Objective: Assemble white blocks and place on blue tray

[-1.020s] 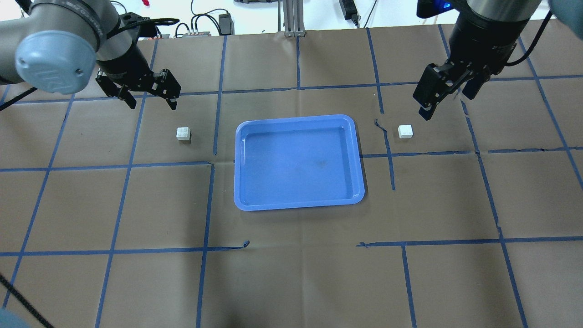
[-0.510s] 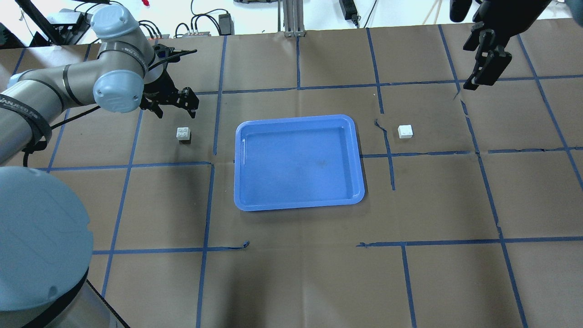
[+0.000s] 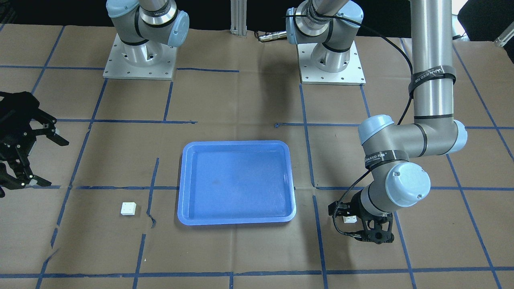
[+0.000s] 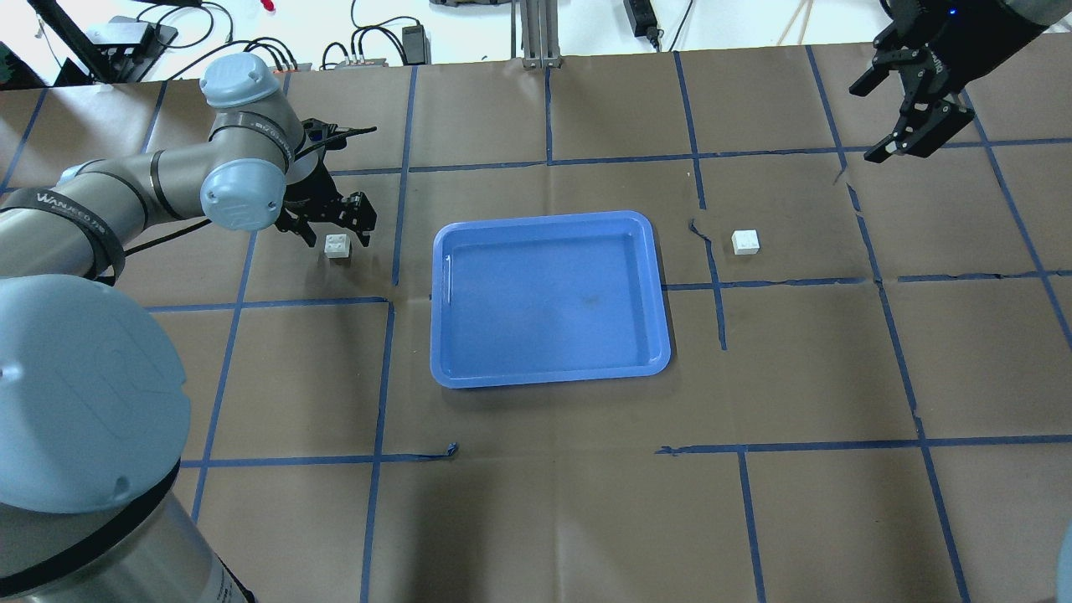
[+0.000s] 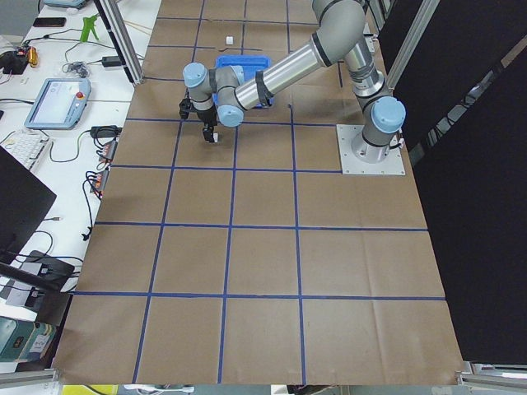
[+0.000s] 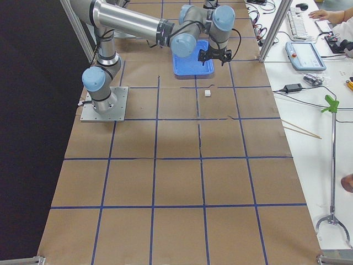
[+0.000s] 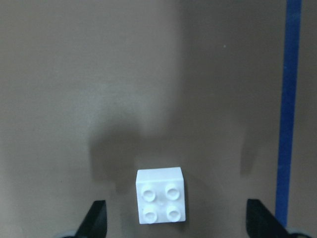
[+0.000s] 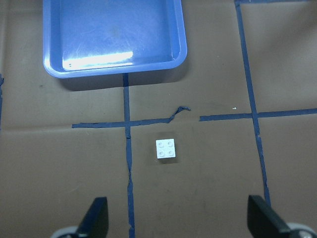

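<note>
The white block has to be joined to the other block on the blue tray (image 3: 236, 182) (image 8: 114, 34), so my right gripper will next grab the white block's sides.
One white block (image 4: 337, 245) lies on the paper left of the blue tray (image 4: 544, 216). My left gripper (image 4: 333, 233) is open and hangs low right over it. In the left wrist view the block (image 7: 161, 202) sits between the two fingertips (image 7: 97, 214), untouched. The other white block (image 4: 744, 242) lies right of the tray, also seen in the right wrist view (image 8: 167, 148). My right gripper (image 4: 889, 117) is open and empty, raised high at the far right, well away from that block. The tray holds nothing.
Brown paper with blue tape grid lines (image 4: 394, 251) covers the table. The two arm bases (image 3: 138, 60) stand at the robot's edge. Cables and a power brick (image 4: 413, 38) lie beyond the far edge.
My left gripper has come down and moved a little right, now over the left block. My right gripper has swung away from the right block toward the far right corner and stays there.
</note>
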